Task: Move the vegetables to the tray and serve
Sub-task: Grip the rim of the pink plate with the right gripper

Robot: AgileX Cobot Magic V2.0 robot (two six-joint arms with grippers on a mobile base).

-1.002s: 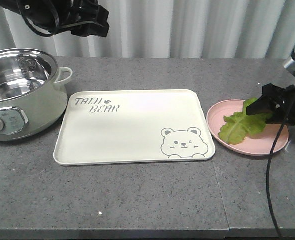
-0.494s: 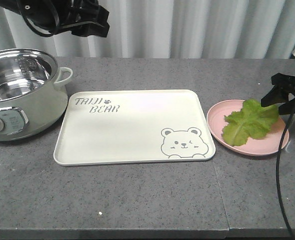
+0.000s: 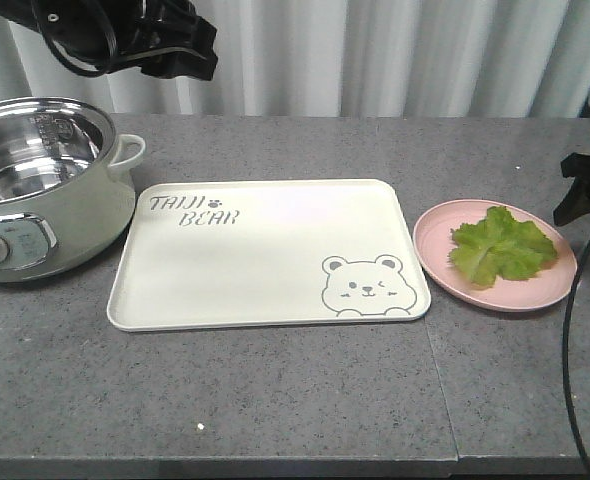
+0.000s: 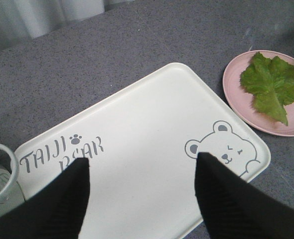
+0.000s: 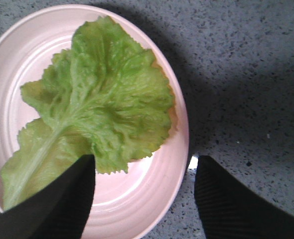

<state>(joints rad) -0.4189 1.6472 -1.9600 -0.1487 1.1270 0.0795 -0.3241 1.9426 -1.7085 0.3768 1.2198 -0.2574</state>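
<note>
I need to serve the lettuce on the tray (image 3: 265,250), so next I should grab the pink plate by its rim (image 3: 563,262) with my right gripper.
The vegetables, one green lettuce leaf (image 3: 502,247) (image 5: 97,94) (image 4: 272,84), lie flat on a round pink plate (image 3: 435,255) (image 5: 152,199), right of the tray. The cream tray (image 3: 265,250) (image 4: 152,124) with the bear face holds nothing. My right gripper (image 3: 578,190) (image 5: 144,162) is open at the plate's right rim, its left finger over the leaf's edge and its right finger over the counter; nothing is between them. High at the back left, my left gripper (image 3: 190,50) (image 4: 142,162) hangs open above the tray.
A pale green electric pot (image 3: 35,190) with a steel bowl stands left of the tray, its handle close to the tray's corner. The grey stone counter (image 3: 275,400) ends at a front edge. A pleated curtain hangs behind. A black cable (image 3: 570,330) hangs at the right.
My right gripper has drawn back to the right, off the lettuce. The leaf, raised and bunched at its right end a second ago, now lies flat on the plate. The left arm barely moved.
</note>
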